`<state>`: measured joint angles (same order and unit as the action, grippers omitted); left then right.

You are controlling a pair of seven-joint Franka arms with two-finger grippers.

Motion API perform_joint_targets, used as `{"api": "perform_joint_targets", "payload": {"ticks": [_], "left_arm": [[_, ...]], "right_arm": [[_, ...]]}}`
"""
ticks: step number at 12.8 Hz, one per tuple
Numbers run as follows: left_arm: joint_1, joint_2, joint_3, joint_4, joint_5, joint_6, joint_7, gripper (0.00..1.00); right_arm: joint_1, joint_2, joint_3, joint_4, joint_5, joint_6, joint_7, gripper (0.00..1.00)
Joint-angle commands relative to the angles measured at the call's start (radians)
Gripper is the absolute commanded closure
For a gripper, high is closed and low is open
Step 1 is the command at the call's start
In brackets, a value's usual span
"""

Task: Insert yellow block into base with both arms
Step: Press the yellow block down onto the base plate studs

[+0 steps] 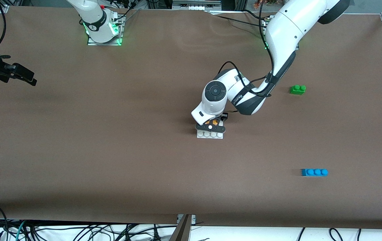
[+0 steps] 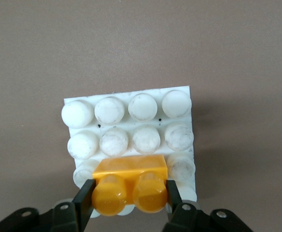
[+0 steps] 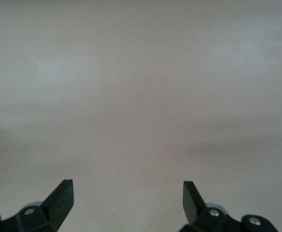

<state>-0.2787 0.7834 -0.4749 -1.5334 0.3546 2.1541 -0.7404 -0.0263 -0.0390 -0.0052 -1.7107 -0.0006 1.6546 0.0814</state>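
The yellow block's lower edge (image 2: 133, 158) is on the white base's studs in the left wrist view, so my left gripper needs to open its fingers.
The white base (image 1: 210, 135) lies near the middle of the table. My left gripper (image 1: 210, 126) is right over it, shut on the yellow block (image 1: 213, 122). In the left wrist view the two fingers (image 2: 85, 193) clamp the ends of the yellow block (image 2: 130, 186), studs up, over the base's (image 2: 131, 113) stud rows closest to the gripper (image 2: 130, 191). I cannot tell whether the block is pressed down onto the studs. My right gripper (image 1: 26, 77) waits over the right arm's end of the table, open and empty (image 3: 126, 186), with only bare brown table under it.
A green two-stud brick (image 1: 298, 89) lies toward the left arm's end, farther from the front camera than the base. A blue three-stud brick (image 1: 314, 172) lies at the same end, nearer to the front camera. The table is smooth and brown.
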Motion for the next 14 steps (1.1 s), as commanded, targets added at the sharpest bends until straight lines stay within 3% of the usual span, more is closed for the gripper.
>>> {"api": "perform_joint_targets", "payload": {"ticks": [1, 2, 3, 4, 8, 11, 14], "left_arm": [[-0.016, 0.008, 0.009, 0.012, 0.037, -0.005, -0.022, 0.56], [-0.016, 0.008, 0.009, 0.012, 0.037, -0.005, -0.022, 0.5], [-0.016, 0.008, 0.009, 0.012, 0.037, -0.007, -0.023, 0.29], [-0.014, 0.004, 0.009, 0.013, 0.037, -0.017, -0.022, 0.0], [-0.005, -0.036, 0.002, 0.018, 0.034, -0.106, -0.014, 0.0], [0.003, -0.157, -0.002, 0.025, 0.012, -0.252, -0.013, 0.0], [0.076, -0.281, -0.002, 0.03, -0.08, -0.345, 0.047, 0.0]], "right_arm": [[-0.01, -0.007, 0.008, -0.001, 0.001, -0.009, -0.012, 0.0], [-0.01, -0.007, 0.008, -0.003, 0.001, -0.009, -0.012, 0.0], [-0.01, -0.007, 0.008, -0.001, 0.001, -0.009, -0.012, 0.0], [-0.01, -0.007, 0.008, -0.001, 0.001, -0.009, -0.012, 0.0], [-0.01, -0.007, 0.008, -0.001, 0.001, -0.009, -0.012, 0.0], [-0.01, -0.007, 0.008, -0.003, 0.001, -0.009, -0.012, 0.0], [-0.01, -0.009, 0.008, -0.001, 0.001, -0.009, -0.012, 0.0]]}}
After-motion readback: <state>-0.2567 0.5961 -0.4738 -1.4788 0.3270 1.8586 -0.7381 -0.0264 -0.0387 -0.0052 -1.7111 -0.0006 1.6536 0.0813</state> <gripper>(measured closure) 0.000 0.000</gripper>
